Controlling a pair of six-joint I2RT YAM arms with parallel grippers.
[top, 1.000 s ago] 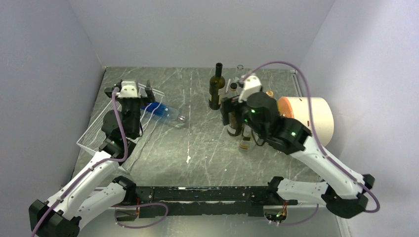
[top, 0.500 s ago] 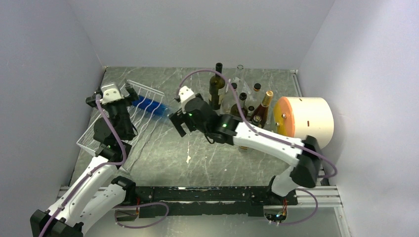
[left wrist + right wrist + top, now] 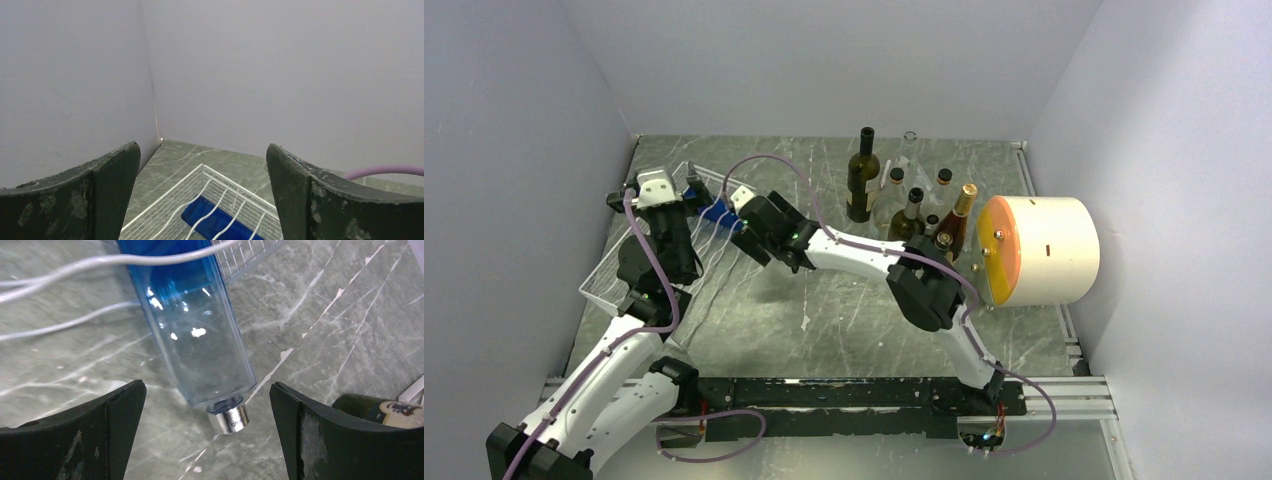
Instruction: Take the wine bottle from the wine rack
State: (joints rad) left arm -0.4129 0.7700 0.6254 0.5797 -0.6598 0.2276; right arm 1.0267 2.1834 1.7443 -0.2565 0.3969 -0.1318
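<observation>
I should next grab the wine bottle by its clear end [image 3: 206, 352] with my right gripper, so its blue end is free to slip from the rack.
The wine bottle [image 3: 716, 212] is clear blue with a silver cap [image 3: 227, 419]. It lies on its side in the white wire wine rack [image 3: 614, 275] at the left, with its neck end sticking out over the table. My right gripper [image 3: 739, 225] is open above the bottle's neck. In the right wrist view [image 3: 207, 440] its fingers [image 3: 100, 440] stand wide on either side of the cap without touching it. My left gripper [image 3: 656, 195] is open and empty above the rack's far end. Its wrist view shows the rack rim [image 3: 200, 170] and the blue bottle [image 3: 220, 222] below.
Several upright bottles [image 3: 914, 215] stand at the back right, with a dark green one [image 3: 861, 175] nearest the middle. A cream cylinder with an orange face [image 3: 1044, 250] lies at the right. The left wall is close to the rack. A dark bottle [image 3: 360, 405] shows at the right wrist view's edge.
My right arm has swung left from the group of upright bottles to just over the blue bottle's neck. My left gripper has shifted left and stays open over the rack.
</observation>
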